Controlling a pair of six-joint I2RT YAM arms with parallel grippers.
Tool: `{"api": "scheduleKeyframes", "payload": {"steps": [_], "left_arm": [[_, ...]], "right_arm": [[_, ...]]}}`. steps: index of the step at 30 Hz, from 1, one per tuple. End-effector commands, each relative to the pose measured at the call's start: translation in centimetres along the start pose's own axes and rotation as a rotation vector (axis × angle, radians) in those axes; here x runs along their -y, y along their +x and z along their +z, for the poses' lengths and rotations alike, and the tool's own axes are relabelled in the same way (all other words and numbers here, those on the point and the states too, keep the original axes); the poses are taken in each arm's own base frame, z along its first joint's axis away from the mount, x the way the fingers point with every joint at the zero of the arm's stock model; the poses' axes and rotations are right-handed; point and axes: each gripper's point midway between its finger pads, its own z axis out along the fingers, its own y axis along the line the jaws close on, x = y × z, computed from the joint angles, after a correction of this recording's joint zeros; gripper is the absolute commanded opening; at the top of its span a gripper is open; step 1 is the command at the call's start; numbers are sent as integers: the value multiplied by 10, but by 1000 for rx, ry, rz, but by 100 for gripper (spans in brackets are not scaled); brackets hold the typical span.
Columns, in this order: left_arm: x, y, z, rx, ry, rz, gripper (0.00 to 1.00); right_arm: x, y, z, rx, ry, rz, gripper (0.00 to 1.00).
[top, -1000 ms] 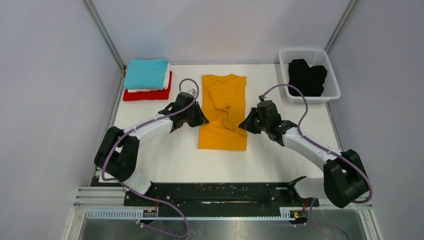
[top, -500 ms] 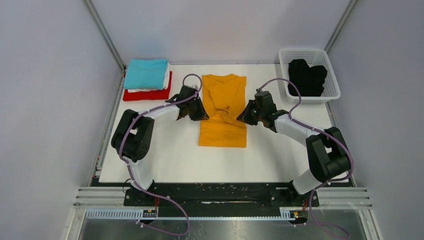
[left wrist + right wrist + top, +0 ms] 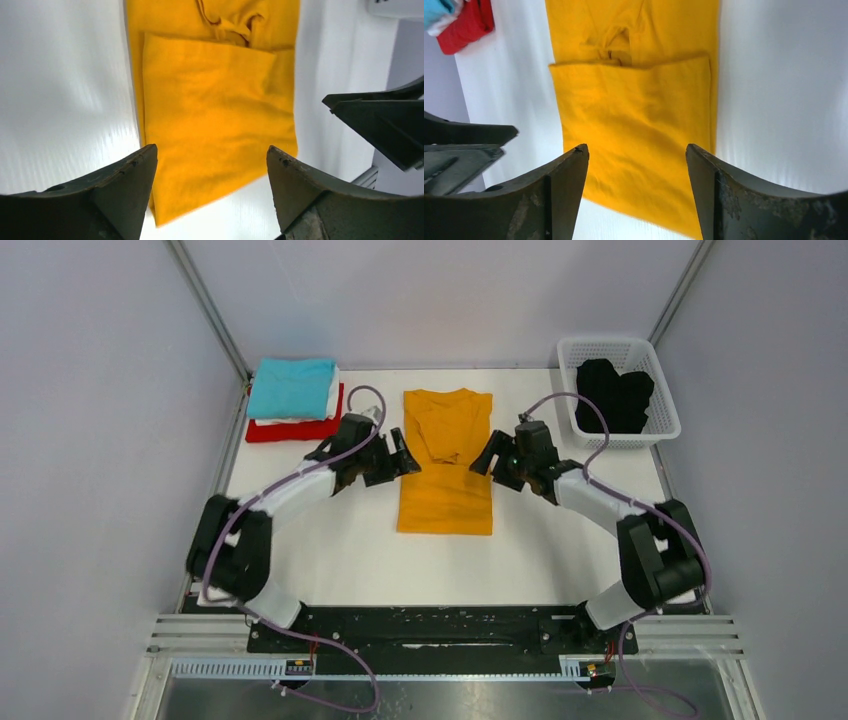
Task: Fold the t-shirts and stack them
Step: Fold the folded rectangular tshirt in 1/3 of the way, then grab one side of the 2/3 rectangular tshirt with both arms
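Note:
The orange-yellow t-shirt's near-edge corner is the part my left gripper should grab next, matching my right gripper, to fold the t-shirt's near edge toward the collar.
The orange-yellow t-shirt [image 3: 445,480] lies flat at the table's middle as a narrow strip, its near half doubled over the part below the collar. My left gripper [image 3: 404,454] hovers at its left edge and my right gripper [image 3: 486,456] at its right edge. Both are open and hold nothing. In the left wrist view the shirt [image 3: 215,100] shows beyond the spread gripper [image 3: 210,150]. The right wrist view shows the shirt [image 3: 634,100] beyond the open gripper [image 3: 636,147]. Teal [image 3: 290,387], white [image 3: 334,395] and red [image 3: 295,429] t-shirts are stacked at the back left. A black t-shirt [image 3: 615,395] lies in the basket.
The white mesh basket [image 3: 620,343] stands at the back right corner. Grey walls close in the table on three sides. The red shirt [image 3: 464,25] of the stack shows in the right wrist view's top left corner.
Both grippers were shut at the shirt's sides and have opened, letting go of the cloth. The doubled-over orange-yellow layer now lies flat and smoother.

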Motion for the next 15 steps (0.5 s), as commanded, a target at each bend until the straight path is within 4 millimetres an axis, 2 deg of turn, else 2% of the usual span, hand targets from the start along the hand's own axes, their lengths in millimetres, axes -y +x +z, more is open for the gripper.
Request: {"api": "scheduleKeyframes", "payload": {"steps": [1, 4, 8, 11, 15], "left_arm": [[7, 13, -44, 63, 66, 42, 80], [-8, 48, -57, 34, 41, 25, 81], [-27, 89, -57, -28, -5, 11, 81], [-39, 104, -47, -60, -39, -12, 77], [-41, 118, -25, -122, -39, -40, 68]], "right_arm": [[11, 11, -36, 49, -10, -27, 79], [29, 41, -50, 6, -6, 9, 79], [52, 77, -62, -45, 3, 50, 79], [60, 94, -63, -82, 2, 65, 77], [62, 105, -56, -129, 10, 65, 70]]}}
